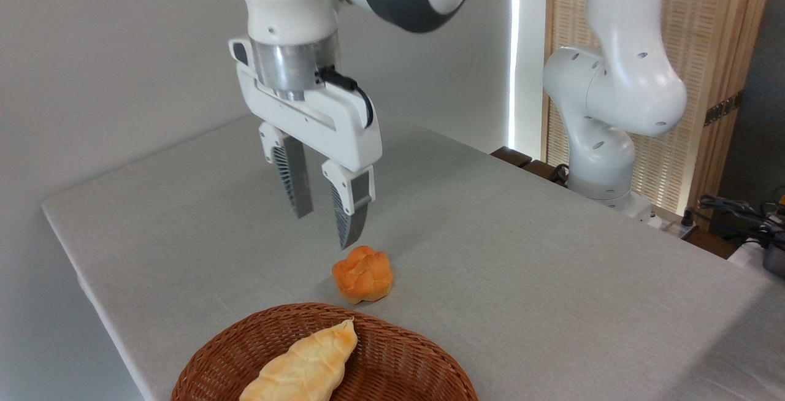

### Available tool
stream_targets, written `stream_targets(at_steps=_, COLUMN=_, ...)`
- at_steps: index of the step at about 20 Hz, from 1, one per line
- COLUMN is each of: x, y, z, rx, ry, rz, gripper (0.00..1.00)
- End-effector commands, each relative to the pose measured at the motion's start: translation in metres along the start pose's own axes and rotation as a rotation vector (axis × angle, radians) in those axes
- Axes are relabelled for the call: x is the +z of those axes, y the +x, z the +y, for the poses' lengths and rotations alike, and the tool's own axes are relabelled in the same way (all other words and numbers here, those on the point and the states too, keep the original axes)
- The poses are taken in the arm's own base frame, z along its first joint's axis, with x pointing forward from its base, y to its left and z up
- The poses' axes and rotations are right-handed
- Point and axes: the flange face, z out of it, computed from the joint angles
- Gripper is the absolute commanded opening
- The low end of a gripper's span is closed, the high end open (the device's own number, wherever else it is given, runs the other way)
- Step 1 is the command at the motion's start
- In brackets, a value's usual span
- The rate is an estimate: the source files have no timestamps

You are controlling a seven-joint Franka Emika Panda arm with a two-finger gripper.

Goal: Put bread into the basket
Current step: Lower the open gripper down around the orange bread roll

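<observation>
My gripper grips the small orange-brown bun by its lobed body [362, 276] next, to put it into the basket [398, 339].
The bread [362, 274], a small orange-brown bun with a lobed top, sits on the grey table just beyond the basket's far rim. The reddish-brown wicker basket [398, 339] lies at the bottom edge of the view, partly cut off. My gripper [324, 229] hangs open above the table, up and to the left of the bun, fingers pointing down with nothing between them. The nearer fingertip [348, 235] ends just above the bun's top left.
A long pale-yellow leaf-shaped loaf [303, 367] lies in the basket. The arm's white base [604, 143] stands at the table's far right edge, with cables and gear beyond it. The table's left edge [86, 284] runs diagonally down toward the basket.
</observation>
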Motion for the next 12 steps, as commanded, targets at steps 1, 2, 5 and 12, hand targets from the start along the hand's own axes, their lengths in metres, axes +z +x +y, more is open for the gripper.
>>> stream_targets(at_steps=1, x=0.030, y=-0.018, z=0.023, rx=0.084, ry=-0.038, rz=-0.040, gripper=1.00)
stream_targets(at_steps=2, x=0.036, y=-0.018, z=0.025, rx=0.088, ry=-0.044, rz=-0.047, gripper=1.00)
stream_targets(at_steps=5, x=0.065, y=-0.024, z=0.029, rx=0.089, ry=-0.070, rz=-0.080, gripper=1.00)
stream_targets(at_steps=12, x=0.104, y=-0.009, z=0.022, rx=0.096, ry=-0.069, rz=-0.097, gripper=1.00)
